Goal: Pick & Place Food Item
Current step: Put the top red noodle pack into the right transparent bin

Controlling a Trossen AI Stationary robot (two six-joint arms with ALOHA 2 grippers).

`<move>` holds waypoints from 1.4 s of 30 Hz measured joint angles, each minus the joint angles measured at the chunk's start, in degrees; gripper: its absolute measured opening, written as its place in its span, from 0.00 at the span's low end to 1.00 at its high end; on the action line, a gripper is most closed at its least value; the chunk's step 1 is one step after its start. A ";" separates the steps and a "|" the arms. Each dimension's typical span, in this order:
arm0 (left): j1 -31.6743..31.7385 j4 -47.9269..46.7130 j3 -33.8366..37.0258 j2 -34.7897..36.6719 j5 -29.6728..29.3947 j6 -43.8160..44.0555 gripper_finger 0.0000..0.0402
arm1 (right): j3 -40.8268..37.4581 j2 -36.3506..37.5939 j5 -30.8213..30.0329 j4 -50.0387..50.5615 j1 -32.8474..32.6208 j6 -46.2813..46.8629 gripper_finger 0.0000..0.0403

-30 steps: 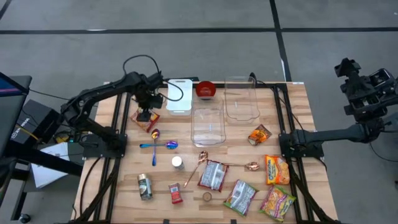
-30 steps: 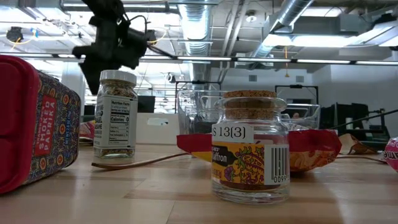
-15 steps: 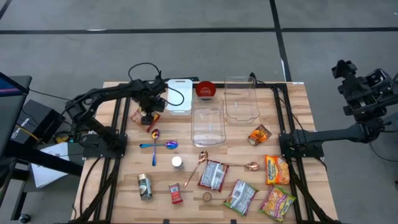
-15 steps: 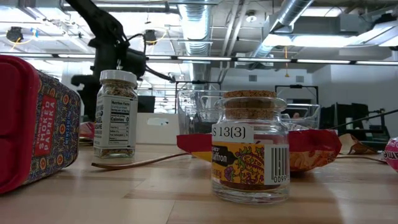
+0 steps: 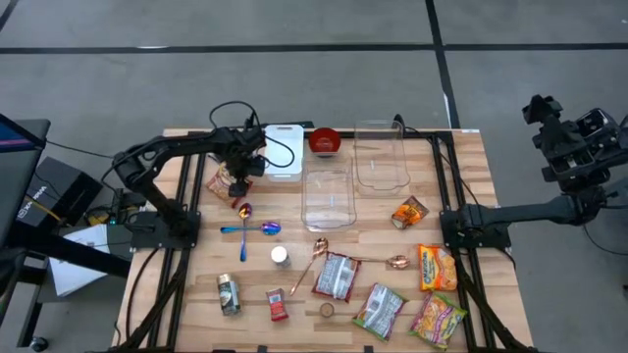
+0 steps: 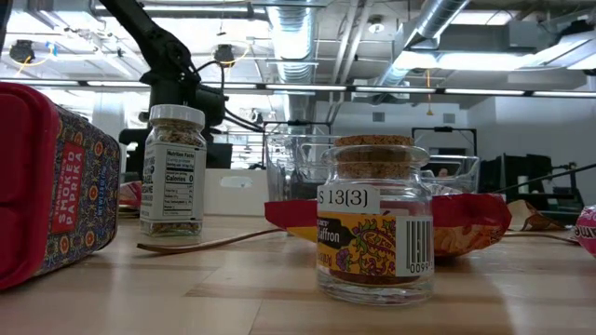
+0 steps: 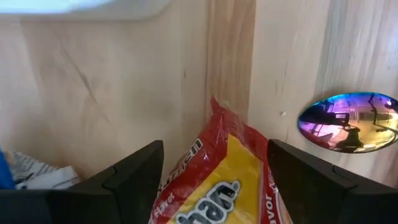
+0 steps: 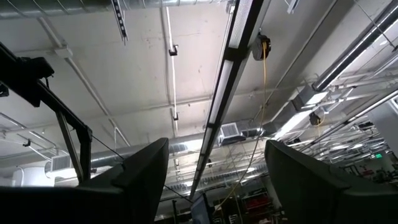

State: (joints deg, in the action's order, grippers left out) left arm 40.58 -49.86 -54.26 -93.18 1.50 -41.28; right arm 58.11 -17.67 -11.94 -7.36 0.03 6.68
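My left gripper closes on the snack packet now, since its pointed end (image 7: pixel 220 118) pokes past the fingers, which overlap both red edges of the packet.
A red and yellow snack packet (image 5: pixel 225 186) lies flat on the table's far left part. My left gripper (image 5: pixel 236 175) points down right over it and is open. In the left wrist view its two fingers stand on either side of the packet's end (image 7: pixel 217 168), with the gripper (image 7: pixel 214 163) low over the wood. I cannot tell whether the fingers touch the packet. In the low view the left arm (image 6: pixel 177 79) comes down behind a spice jar (image 6: pixel 174 167), which hides the gripper. My right gripper (image 5: pixel 549 113) waits high off the table's right side, open (image 8: pixel 214 162), facing the ceiling.
A white lidded box (image 5: pixel 283 152), a red bowl (image 5: pixel 325 142) and two clear containers (image 5: pixel 328 198) (image 5: pixel 383 157) stand at the back. An iridescent spoon (image 7: pixel 348 122) lies just beside the packet. Jars, a tin and several more packets (image 5: pixel 437 267) fill the near half.
My left gripper has come down onto the snack packet, staying open and pointing down. The packet has kept its place on the table.
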 joint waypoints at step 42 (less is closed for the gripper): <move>-0.22 -11.26 0.00 17.38 7.33 15.29 0.00 | -0.02 0.00 0.04 1.06 0.00 2.13 0.65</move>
State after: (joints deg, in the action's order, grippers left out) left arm 40.36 -61.12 -54.26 -75.81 8.83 -25.99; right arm 58.08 -17.67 -11.90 -6.30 0.03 8.80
